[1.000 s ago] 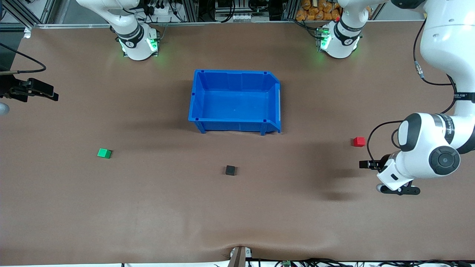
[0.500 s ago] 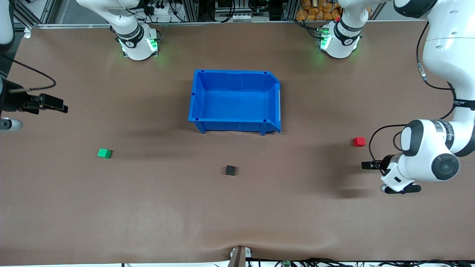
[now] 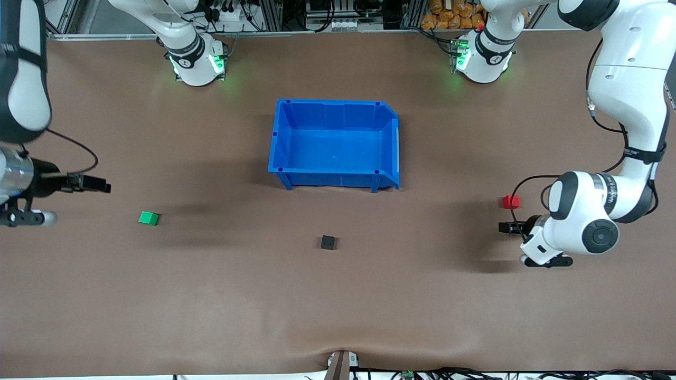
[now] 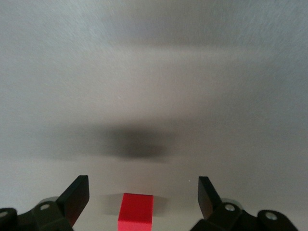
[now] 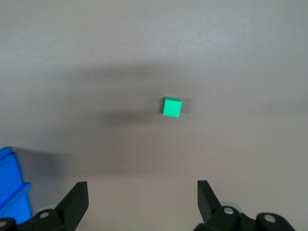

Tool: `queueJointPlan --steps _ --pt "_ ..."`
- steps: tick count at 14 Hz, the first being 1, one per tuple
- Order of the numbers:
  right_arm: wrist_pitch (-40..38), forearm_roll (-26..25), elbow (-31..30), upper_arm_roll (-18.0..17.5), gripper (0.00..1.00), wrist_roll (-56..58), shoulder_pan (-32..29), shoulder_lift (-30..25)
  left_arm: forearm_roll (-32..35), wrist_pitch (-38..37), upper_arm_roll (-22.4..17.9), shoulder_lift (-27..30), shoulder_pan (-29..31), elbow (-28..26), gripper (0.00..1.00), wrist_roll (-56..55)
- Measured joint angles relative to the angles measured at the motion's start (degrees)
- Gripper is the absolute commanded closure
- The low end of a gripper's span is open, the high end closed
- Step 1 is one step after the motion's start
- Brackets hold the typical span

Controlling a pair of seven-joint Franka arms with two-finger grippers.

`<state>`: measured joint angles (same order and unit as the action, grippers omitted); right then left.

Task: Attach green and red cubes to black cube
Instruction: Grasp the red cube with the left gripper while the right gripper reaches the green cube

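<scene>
I will next use my left gripper to take hold of the red cube (image 3: pixel 510 201) by its two opposite sides, so it can be attached to the black cube (image 3: pixel 328 242).
The green cube (image 3: pixel 148 218) (image 5: pixel 172 107) lies on the brown table toward the right arm's end. The black cube (image 3: pixel 328 242) sits mid-table, nearer the front camera than the blue bin. Toward the left arm's end rests the red cube (image 3: pixel 510 201) (image 4: pixel 136 209). My left gripper (image 3: pixel 544 260) (image 4: pixel 143 182) hangs open just beside the red cube, and in the left wrist view the cube lies low between its spread fingers, untouched. My right gripper (image 3: pixel 24 217) (image 5: pixel 142 185) is open over the table edge, a short way from the green cube, holding nothing.
An empty blue bin (image 3: pixel 280 142) (image 5: pixel 9 187) stands mid-table, closer to the robot bases than the black cube. Both arm bases (image 3: pixel 195 60) stand along the table's back edge. A small bracket (image 3: pixel 340 364) sits at the table's front edge.
The right arm has swung its gripper over the table toward the green cube. The left gripper has shifted toward the red cube. Cubes and bin have not moved.
</scene>
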<state>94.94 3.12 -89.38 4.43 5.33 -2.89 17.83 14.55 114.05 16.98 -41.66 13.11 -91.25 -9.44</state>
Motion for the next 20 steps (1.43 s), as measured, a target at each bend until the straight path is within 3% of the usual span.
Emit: queueJointPlan --steps 4,8,10,20 --pt "13.1 -1.0 -8.2 0.1 0.0 0.6 -1.1 3.4 0.0 0.6 0.0 0.0 0.0 -3.2 0.0 0.0" --pt "31.3 -1.1 -19.3 0.2 0.0 2.3 -1.2 3.7 0.4 0.6 0.0 0.0 0.1 -4.2 0.23 0.2" --pt "37.3 -1.1 -22.9 0.3 0.0 2.3 -1.3 4.7 0.8 0.6 0.0 0.0 0.2 -4.4 0.29 0.9" --pt "44.0 -1.0 -23.9 0.0 0.0 1.4 -2.4 12.3 1.0 -1.4 0.0 0.0 0.9 -4.9 0.4 1.4"
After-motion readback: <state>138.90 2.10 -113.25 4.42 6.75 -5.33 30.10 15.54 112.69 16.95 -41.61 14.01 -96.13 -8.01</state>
